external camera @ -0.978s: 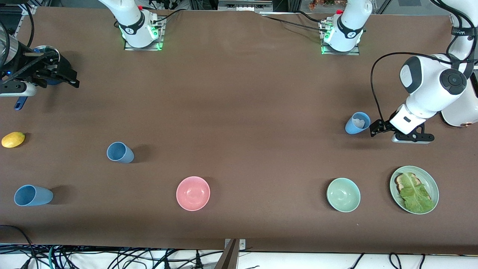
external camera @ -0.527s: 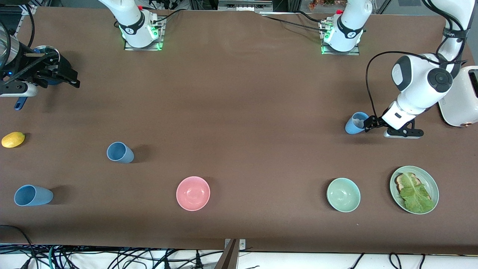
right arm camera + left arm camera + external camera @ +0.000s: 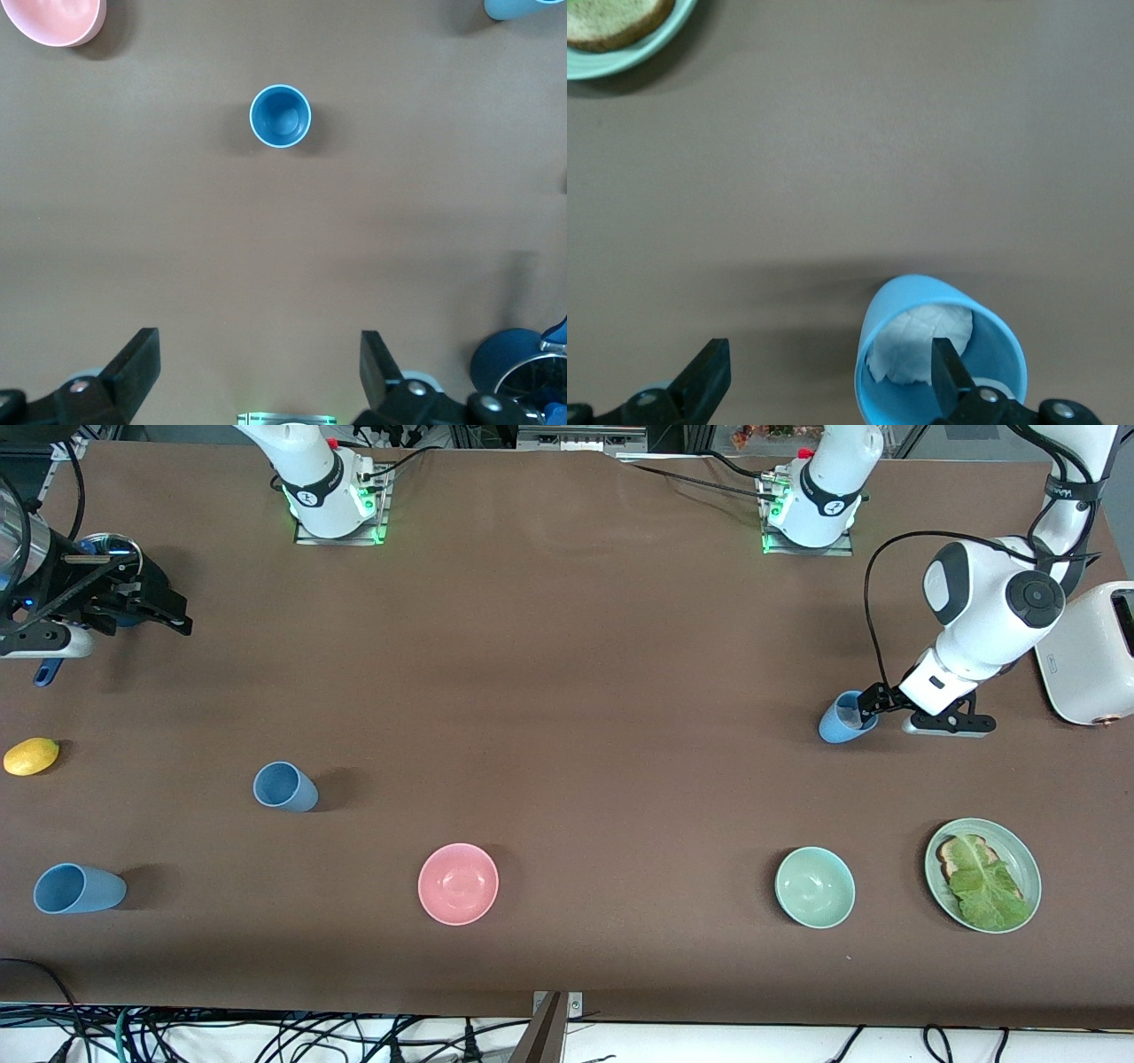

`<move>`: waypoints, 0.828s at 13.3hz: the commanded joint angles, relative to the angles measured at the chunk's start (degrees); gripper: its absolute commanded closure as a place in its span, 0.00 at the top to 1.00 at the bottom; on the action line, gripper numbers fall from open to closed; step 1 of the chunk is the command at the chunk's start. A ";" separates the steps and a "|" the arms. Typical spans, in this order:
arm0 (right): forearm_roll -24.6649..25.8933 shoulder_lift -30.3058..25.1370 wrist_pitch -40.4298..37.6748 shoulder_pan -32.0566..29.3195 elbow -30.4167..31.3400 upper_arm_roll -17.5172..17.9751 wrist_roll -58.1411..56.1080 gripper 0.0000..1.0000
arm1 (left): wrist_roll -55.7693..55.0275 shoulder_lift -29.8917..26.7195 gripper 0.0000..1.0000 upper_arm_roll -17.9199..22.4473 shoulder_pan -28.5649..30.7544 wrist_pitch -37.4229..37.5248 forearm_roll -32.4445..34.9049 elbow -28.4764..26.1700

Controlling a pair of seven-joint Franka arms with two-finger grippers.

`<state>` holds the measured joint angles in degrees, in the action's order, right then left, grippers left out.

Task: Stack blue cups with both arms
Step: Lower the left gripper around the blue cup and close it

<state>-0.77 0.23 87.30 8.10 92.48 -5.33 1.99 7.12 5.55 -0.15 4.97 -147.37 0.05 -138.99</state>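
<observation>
I need to grab the scrap-holding cup by its rim [image 3: 851,693] [image 3: 863,365] with my left gripper next. Then it can be stacked with the other blue cups.
Three light-blue cups are on the brown table. One cup [image 3: 842,722] stands toward the left arm's end and holds a crumpled white scrap; it also shows in the left wrist view [image 3: 893,400]. My left gripper [image 3: 866,705] is open at this cup's rim. In the left wrist view [image 3: 828,350] one of its fingers [image 3: 948,376] is inside the cup's mouth and the other is outside. A second cup [image 3: 284,786] and a third cup [image 3: 78,888] sit toward the right arm's end. My right gripper [image 3: 170,615] is open and empty, waiting there; the right wrist view [image 3: 257,341] shows the second cup [image 3: 280,115].
A pink bowl [image 3: 458,883], a pale green bowl [image 3: 814,887] and a green plate [image 3: 1026,866] with toast and lettuce lie nearer the front camera. A white toaster [image 3: 1090,651] is beside the left arm. A lemon [image 3: 31,755] and a navy saucepan [image 3: 44,670] are by the right gripper.
My left gripper has moved in to the cup with the white scrap, and one finger now reaches into its mouth. The right arm has barely moved.
</observation>
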 commanded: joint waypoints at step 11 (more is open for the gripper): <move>0.86 -0.41 -0.37 0.25 0.51 0.14 -0.23 1.00 | 1.23 0.87 0.84 -0.11 0.30 -0.99 0.92 -3.65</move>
<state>-0.77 0.26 87.29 8.17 92.54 -5.33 1.99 7.50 5.89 -0.16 4.97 -147.38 0.05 -142.38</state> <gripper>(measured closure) 0.000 0.106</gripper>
